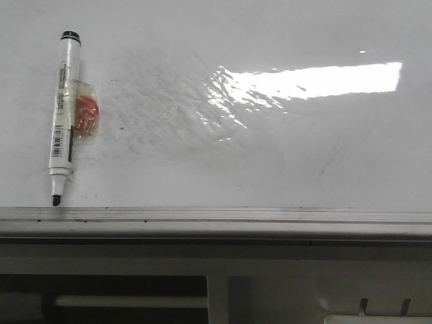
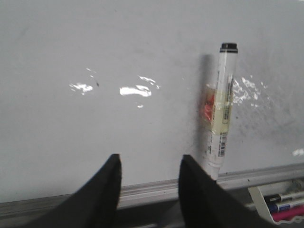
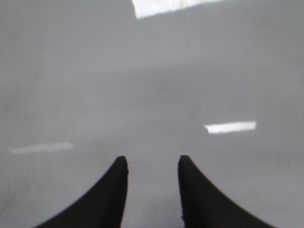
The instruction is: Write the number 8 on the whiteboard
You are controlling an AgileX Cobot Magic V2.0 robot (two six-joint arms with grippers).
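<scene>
My left gripper grabs the marker by its white body (image 1: 61, 144) next, between the marker's tip and the red piece, since the marker's black ink tip (image 1: 57, 200) is uncapped.
The whiteboard (image 1: 270, 155) fills the front view, glossy white with faint grey smears and a bright glare patch. No black number 8 shows on it. A white marker (image 1: 63, 115) with a black tip lies uncapped at the board's left, tip toward the silver rail (image 1: 216, 216), with tape and a red piece on its barrel. It also shows in the left wrist view (image 2: 222, 118). My left gripper (image 2: 149, 164) is open and empty, over the board's near edge, just left of the marker. My right gripper (image 3: 152, 164) is open and empty over bare board (image 3: 152, 85).
A beige panel with slots (image 1: 216, 283) runs below the rail. A tray with several spare markers (image 2: 285, 206) sits beyond the rail, near the marker's tip.
</scene>
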